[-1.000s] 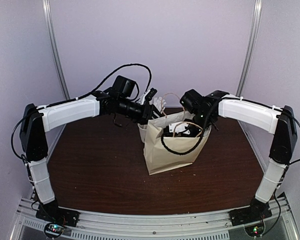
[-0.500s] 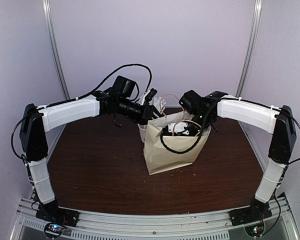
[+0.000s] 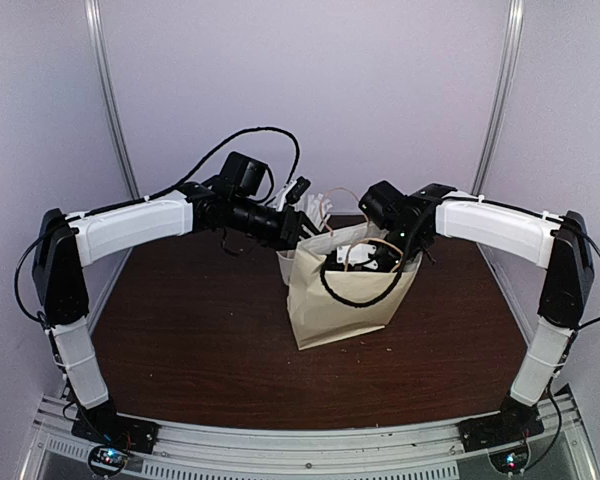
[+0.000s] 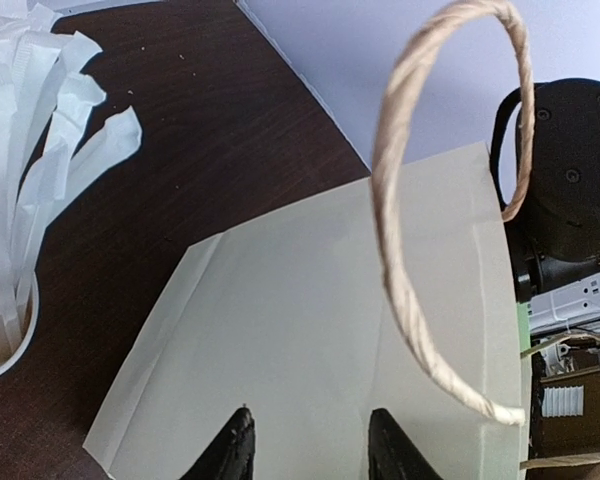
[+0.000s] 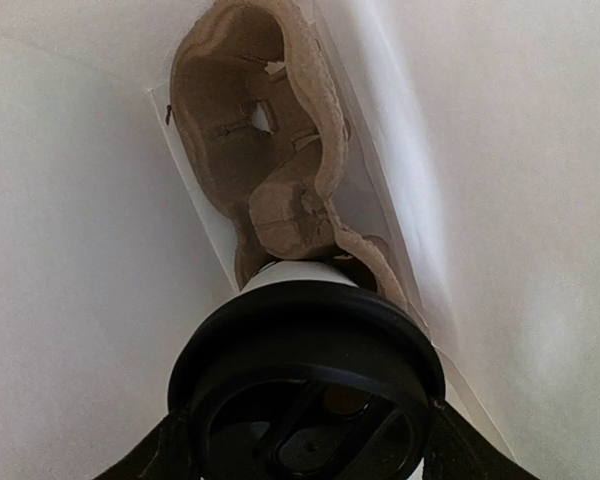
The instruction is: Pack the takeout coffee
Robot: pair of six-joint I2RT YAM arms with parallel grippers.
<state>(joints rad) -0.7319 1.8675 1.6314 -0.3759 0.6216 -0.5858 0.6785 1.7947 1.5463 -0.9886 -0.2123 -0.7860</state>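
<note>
The lower part of the takeout coffee reaches into the hollow of the brown pulp tray and the coffee would stand there, so the robot's right gripper needs to open.
The takeout coffee is a white paper cup under a black lid. It sits in the pulp tray inside the cream paper bag, and my right gripper is shut on the lid's rim, one finger on each side. Right below it, a brown pulp tray lies at the bottom of the bag. In the top view my right gripper reaches into the bag's mouth. My left gripper stands open against the bag's outer wall, nothing between its fingers.
A white cup of wrapped sticks stands on the brown table just left of the bag, close to my left wrist. The bag's twisted paper handle arches up beside the right arm. White bag walls close in around the cup.
The left arm's shoulder and elbow have shifted slightly left, and its jaws have barely widened. The right gripper still holds the cup inside the bag, almost unmoved.
</note>
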